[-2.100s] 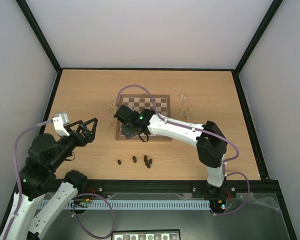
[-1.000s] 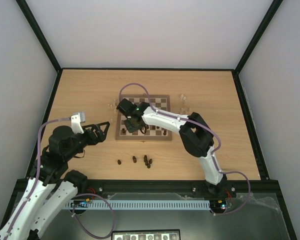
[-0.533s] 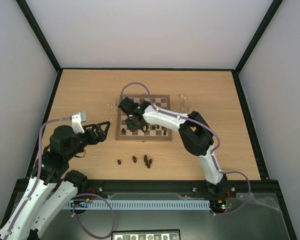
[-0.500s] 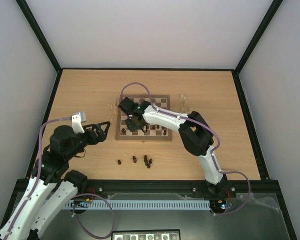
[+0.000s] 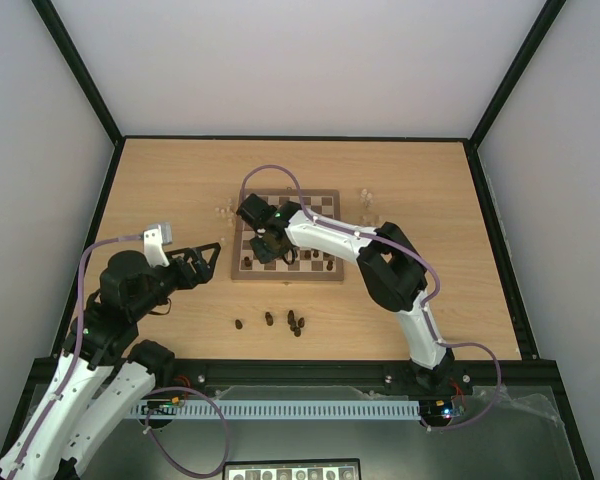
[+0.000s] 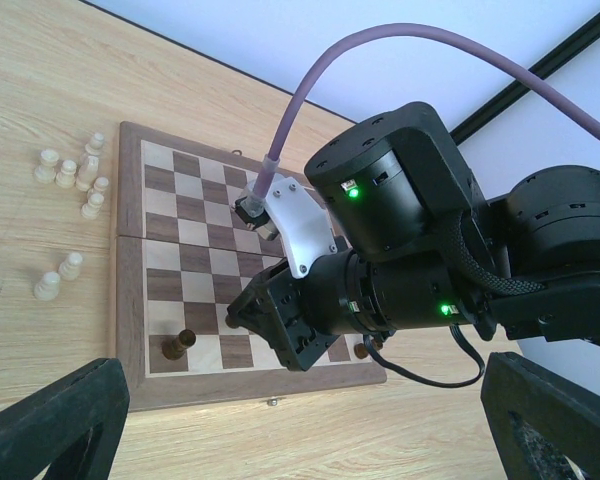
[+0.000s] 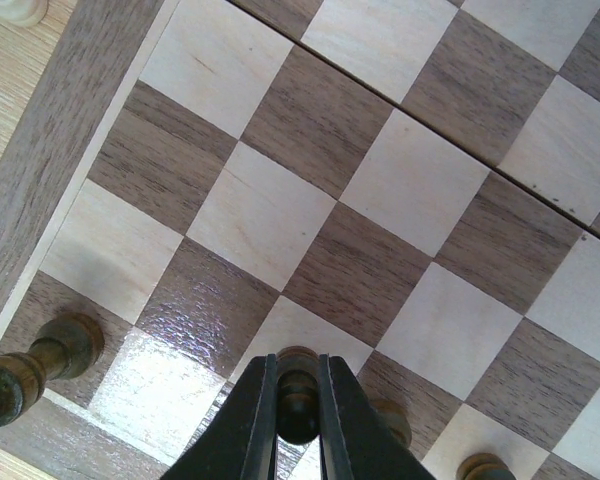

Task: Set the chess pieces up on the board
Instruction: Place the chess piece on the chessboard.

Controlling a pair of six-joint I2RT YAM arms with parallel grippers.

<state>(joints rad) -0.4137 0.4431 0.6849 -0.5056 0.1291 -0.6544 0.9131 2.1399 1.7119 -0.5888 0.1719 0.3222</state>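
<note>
The lower end of the dark chess piece [image 7: 298, 398] in my fingers sits inside the cream square, so it is time for my right gripper to release it.
The board [image 5: 318, 204] lies mid-table. My right gripper [image 5: 264, 250] hangs low over its near-left part, shut on a dark chess piece [image 7: 298, 398] above a cream square [image 7: 263, 213]. I cannot tell whether that piece touches the board. Another dark piece [image 7: 38, 361] stands in the near-left corner square, and two more [image 7: 393, 421] stand beside the held one. My left gripper [image 5: 212, 264] hovers left of the board, open and holding nothing. In the left wrist view its fingers [image 6: 52, 424] frame the right gripper [image 6: 248, 318] and the corner piece [image 6: 180, 343].
Several loose dark pieces [image 5: 293, 322] lie on the tabletop in front of the board. Several pale pieces [image 6: 78, 174] stand off the board's left edge, and more pale ones [image 5: 370, 214] off its right edge. The right arm [image 5: 390, 270] reaches across the middle of the board's right half.
Two seconds ago the right gripper was nearer the board's front edge and the left arm further left. Both have since moved inward. Nothing has moved in the last half second.
</note>
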